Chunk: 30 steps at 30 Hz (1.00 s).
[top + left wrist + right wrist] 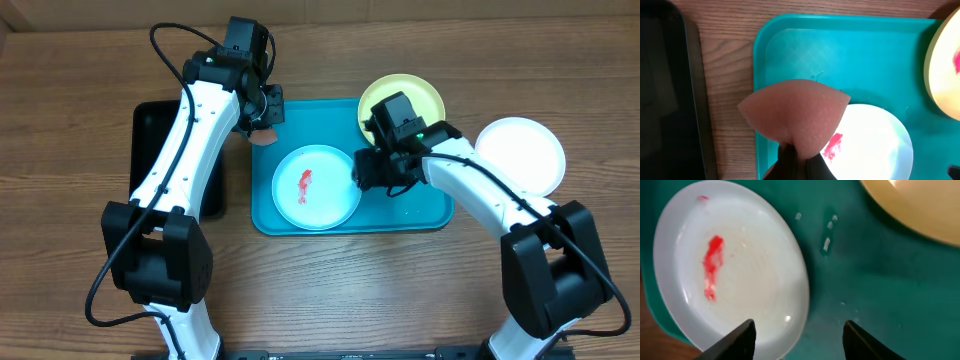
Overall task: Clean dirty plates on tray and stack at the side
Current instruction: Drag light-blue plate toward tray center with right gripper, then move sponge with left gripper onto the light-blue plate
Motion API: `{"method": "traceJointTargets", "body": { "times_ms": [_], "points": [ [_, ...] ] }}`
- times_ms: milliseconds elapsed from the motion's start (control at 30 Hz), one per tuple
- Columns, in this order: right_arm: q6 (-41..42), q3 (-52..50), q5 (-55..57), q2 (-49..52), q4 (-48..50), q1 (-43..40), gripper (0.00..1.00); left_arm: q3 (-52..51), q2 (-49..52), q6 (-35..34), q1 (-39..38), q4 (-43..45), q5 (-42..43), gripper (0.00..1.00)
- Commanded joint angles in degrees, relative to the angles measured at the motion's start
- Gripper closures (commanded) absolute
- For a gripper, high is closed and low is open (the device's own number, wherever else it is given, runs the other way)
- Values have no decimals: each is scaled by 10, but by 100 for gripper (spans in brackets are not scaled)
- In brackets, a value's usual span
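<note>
My right gripper pinches the light blue plate's rim [357, 187] next, on the side facing the white plate [520, 155], which leaves its smeared middle open to clean and stack.
The turquoise tray [400, 212] holds a light blue plate [316, 187] with a red smear in its middle. A yellow-green plate [400, 100] lies over the tray's far right corner, and the left wrist view shows red on it [942, 70]. A white plate [520, 155] rests on the table right of the tray, with no smear showing. My left gripper [265, 125] is shut on a pink sponge [795, 112] above the tray's far left corner. My right gripper [800, 340] is open, and its fingers [737, 340] straddle the right rim of the light blue plate [740, 275].
A black tray [150, 150] lies on the wooden table just left of the turquoise one. Bare wood runs along the front of the table and behind the trays.
</note>
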Motion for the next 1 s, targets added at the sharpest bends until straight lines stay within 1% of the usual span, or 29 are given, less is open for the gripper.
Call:
{"method": "traceJointTargets", "body": {
  "times_ms": [0,33,133,233,267,567,667,833,900,967],
  "points": [
    [84,-4,6,5,-11,-8,43,11,-2,-8,-8,0,-3,96],
    [90,-12,6,5,-7,-7,43,11,-2,-8,-8,0,-3,96],
    [106,-26,12,11,9,-6,48,11,-2,-8,-8,1,-4,96],
    [118,-40,34,12,37,-6,57,11,-2,-8,-8,1,-3,96],
    [120,-47,38,12,49,-6,59,11,-2,-8,-8,1,-3,96],
    [115,-82,34,13,119,-6,61,11,-2,-8,-8,1,-4,96],
    [101,-92,8,13,137,-6,61,11,-2,-8,-8,1,-3,96],
    [100,-96,2,13,139,-6,62,11,-2,-8,-8,1,-4,96],
    [100,-97,-2,13,139,-5,64,11,-2,-8,-8,1,-3,96],
    [100,-97,-2,15,140,0,65,11,-2,-8,-8,1,-4,96]
  ]
}}
